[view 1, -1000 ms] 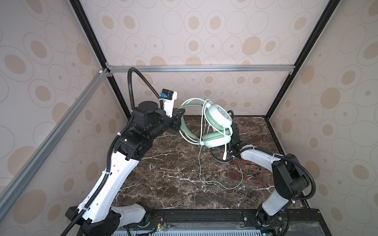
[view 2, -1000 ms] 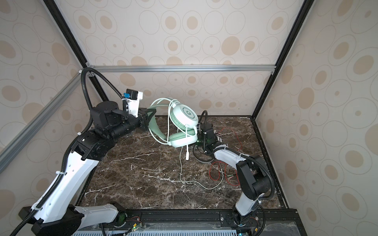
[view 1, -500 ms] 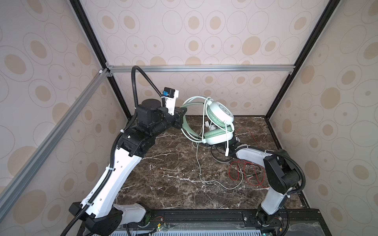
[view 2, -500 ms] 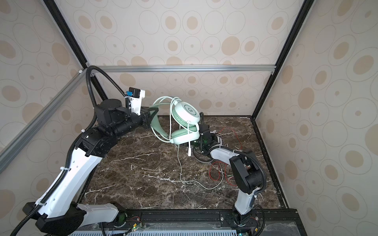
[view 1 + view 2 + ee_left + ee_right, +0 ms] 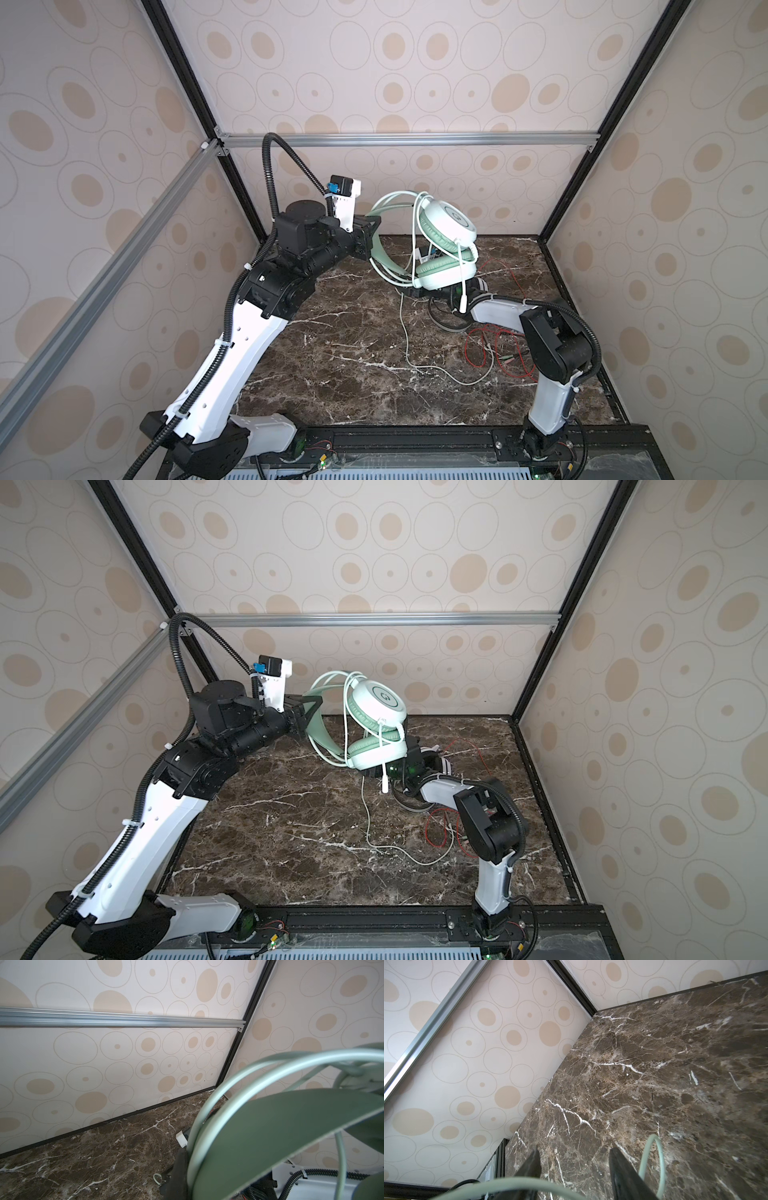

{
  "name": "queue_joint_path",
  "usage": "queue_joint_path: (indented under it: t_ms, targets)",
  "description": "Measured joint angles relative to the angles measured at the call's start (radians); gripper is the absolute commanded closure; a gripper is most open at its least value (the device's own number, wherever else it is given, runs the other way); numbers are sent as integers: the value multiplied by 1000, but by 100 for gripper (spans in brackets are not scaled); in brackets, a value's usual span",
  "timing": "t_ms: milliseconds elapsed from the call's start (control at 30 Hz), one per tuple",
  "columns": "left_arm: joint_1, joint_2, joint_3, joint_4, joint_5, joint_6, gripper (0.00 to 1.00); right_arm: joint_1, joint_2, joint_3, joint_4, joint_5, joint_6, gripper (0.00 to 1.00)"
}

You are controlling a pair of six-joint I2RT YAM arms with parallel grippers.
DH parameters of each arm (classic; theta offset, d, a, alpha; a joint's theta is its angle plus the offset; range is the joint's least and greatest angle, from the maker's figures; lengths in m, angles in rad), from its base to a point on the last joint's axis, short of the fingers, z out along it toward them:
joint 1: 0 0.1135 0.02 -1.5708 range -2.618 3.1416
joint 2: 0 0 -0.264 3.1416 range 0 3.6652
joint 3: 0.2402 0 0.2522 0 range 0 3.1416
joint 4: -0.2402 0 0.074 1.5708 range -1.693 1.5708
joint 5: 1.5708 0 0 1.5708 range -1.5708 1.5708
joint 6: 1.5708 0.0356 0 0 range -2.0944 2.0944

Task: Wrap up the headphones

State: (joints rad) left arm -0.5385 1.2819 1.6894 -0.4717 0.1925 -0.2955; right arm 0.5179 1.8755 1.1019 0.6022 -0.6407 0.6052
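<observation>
I will wrap the cable around the headphones, so my right gripper will next grab the pale green cable [image 5: 407, 345] just below the lower ear cup [image 5: 445, 272].
The mint-green headphones [image 5: 449, 222] [image 5: 378, 700] hang above the table, ear cups stacked, with pale cable looped over the headband. My left gripper [image 5: 372, 232] [image 5: 309, 712] is shut on that green headband [image 5: 270, 1136]. The pale green cable [image 5: 407, 345] [image 5: 368, 825] trails down onto the marble. My right gripper [image 5: 574, 1157] sits low under the lower ear cup, mostly hidden in both top views. It is open with the pale green cable between its fingers. A cable loop [image 5: 654, 1159] stands just outside one finger. A dark loop [image 5: 446, 326] [image 5: 442, 764] lies under the right arm.
A thin red cable [image 5: 478, 349] [image 5: 440, 829] sprawls on the marble at the right, beside the right arm's elbow [image 5: 557, 349]. A white inline piece [image 5: 462, 299] dangles from the green pair. Patterned walls close in the table; a metal rail [image 5: 407, 139] crosses the back.
The left arm has lifted the green headphones a little toward the back. My right gripper's jaws have spread wider, and its arm has swung in under the ear cups.
</observation>
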Motion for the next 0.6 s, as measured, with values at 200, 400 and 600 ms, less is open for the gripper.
queue_joint_path:
  t_ms: [200,400,600]
  targets:
    - [5,0,0,6,3,-21,100,6,0,10,6,14,-8,88]
    - [14,0,0,8,-37,-57,100,27,-2,3,-23,35,-31,99]
    - [31,11,4,16,-122,-82,100,59,-68,-70,-77,67,-68,100]
